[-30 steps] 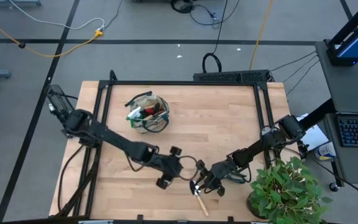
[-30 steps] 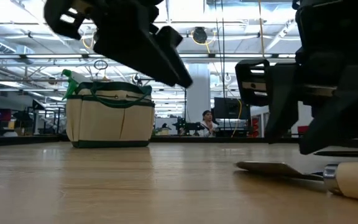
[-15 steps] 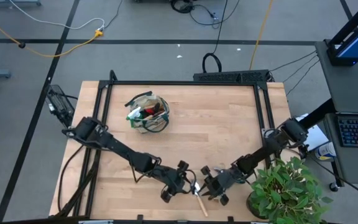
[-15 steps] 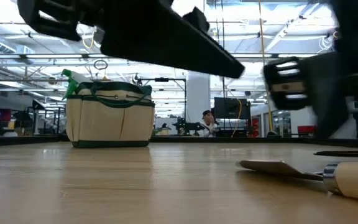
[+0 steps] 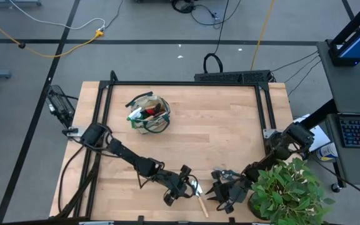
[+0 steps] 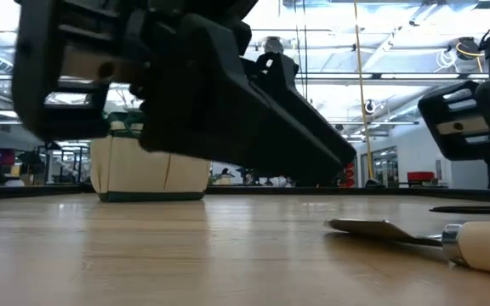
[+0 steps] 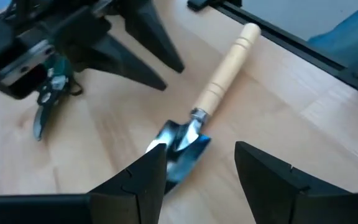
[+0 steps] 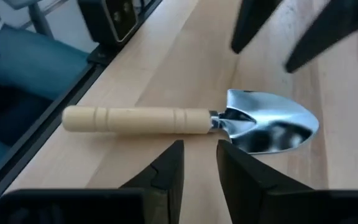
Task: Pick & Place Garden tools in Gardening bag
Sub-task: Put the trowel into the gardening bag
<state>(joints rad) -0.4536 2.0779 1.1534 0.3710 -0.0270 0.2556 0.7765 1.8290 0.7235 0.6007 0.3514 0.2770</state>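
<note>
My left gripper grabs the trowel by its shiny blade (image 5: 197, 187) next, leaving the trowel's wooden handle (image 5: 203, 206) free on the way into the gardening bag.
A wooden-handled trowel (image 5: 200, 201) lies flat near the table's near edge, its shiny blade (image 7: 180, 146) toward my left gripper. My left gripper (image 7: 197, 180) hangs open just above the blade, one finger on either side, and I see no touch. My right gripper (image 8: 199, 165) stands to the right of the trowel (image 8: 135, 118), its fingers a narrow gap apart with nothing between them. The tan gardening bag (image 5: 149, 114) stands at the far left, with red and green-white tools sticking out. A pair of shears (image 7: 45, 102) lies beside my right gripper.
A leafy potted plant (image 5: 286, 190) fills the near right corner, close behind my right arm. A black frame (image 5: 186, 83) runs along the table's far side and both ends. Bare wood lies between the bag and the two grippers.
My left gripper has gone down and toward the near edge, and now stands over the trowel's blade. My right gripper has drawn away from the trowel toward the table's right edge and the plant, rolling as it went. The trowel has stayed where it was.
</note>
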